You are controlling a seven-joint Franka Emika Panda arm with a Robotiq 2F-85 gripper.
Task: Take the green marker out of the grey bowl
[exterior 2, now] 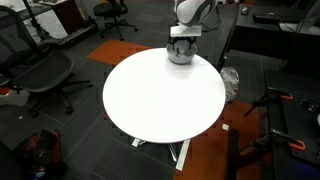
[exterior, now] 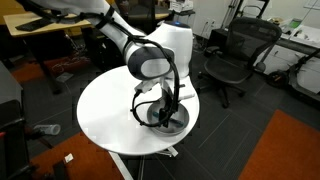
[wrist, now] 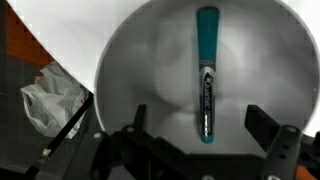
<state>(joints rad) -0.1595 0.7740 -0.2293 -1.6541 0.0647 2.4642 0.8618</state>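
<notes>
My gripper must lower before closing: in the wrist view its fingers are above the marker, whose near end shows whole.
In the wrist view the green marker [wrist: 206, 75] lies lengthwise in the grey bowl [wrist: 130, 70], teal with a dark printed section. My gripper [wrist: 205, 128] is open just above the bowl, its two dark fingers on either side of the marker's near end, not touching it. In both exterior views the gripper [exterior: 163, 110] [exterior 2: 181, 48] hangs down into the bowl [exterior: 176, 125] [exterior 2: 180, 57], which sits near the edge of the round white table [exterior: 110, 110] [exterior 2: 160, 95]. The marker is hidden in the second exterior view.
Office chairs [exterior: 235, 55] [exterior 2: 40, 70] stand around the table. A crumpled white plastic bag [wrist: 45, 95] lies on the floor beside the table's edge, also visible in an exterior view [exterior 2: 230, 82]. An orange carpet patch [exterior: 285, 150] lies nearby.
</notes>
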